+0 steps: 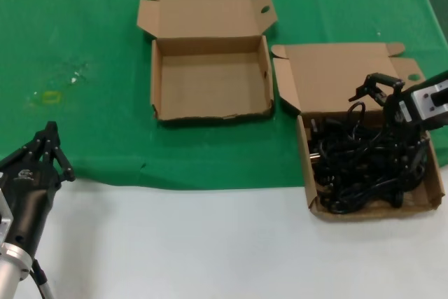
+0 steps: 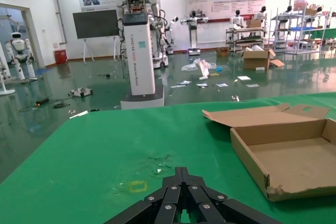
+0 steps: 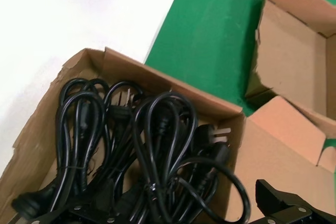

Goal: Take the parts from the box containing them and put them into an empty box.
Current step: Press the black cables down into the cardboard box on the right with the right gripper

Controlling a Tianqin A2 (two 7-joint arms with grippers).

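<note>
My right gripper grabs one cord's coil by the tied middle next, to move the cord into the empty box (image 1: 210, 78) (image 3: 289, 61).
The empty box (image 1: 210, 78) lies open on the green cloth at the middle back; it also shows as the empty box (image 2: 294, 156) and the empty box (image 3: 289, 61). To its right, the box containing them (image 1: 306, 166) holds a heap of parts (image 1: 364, 166), coiled black cords with plugs. In the right wrist view the parts (image 3: 157, 145) fill the box (image 3: 173, 85). My right gripper (image 1: 378, 87) hangs open over the far side of that heap; the right gripper (image 3: 178, 213) straddles the cords, gripping nothing. My left gripper (image 1: 49, 148) rests shut at the near left, and the left gripper (image 2: 182, 171) holds nothing.
The green cloth (image 1: 84, 33) covers the back of the table, with a bare white strip (image 1: 210, 243) along the front. A small yellow mark (image 1: 50, 97) sits on the cloth at the left. Both box lids stand folded back toward the far side.
</note>
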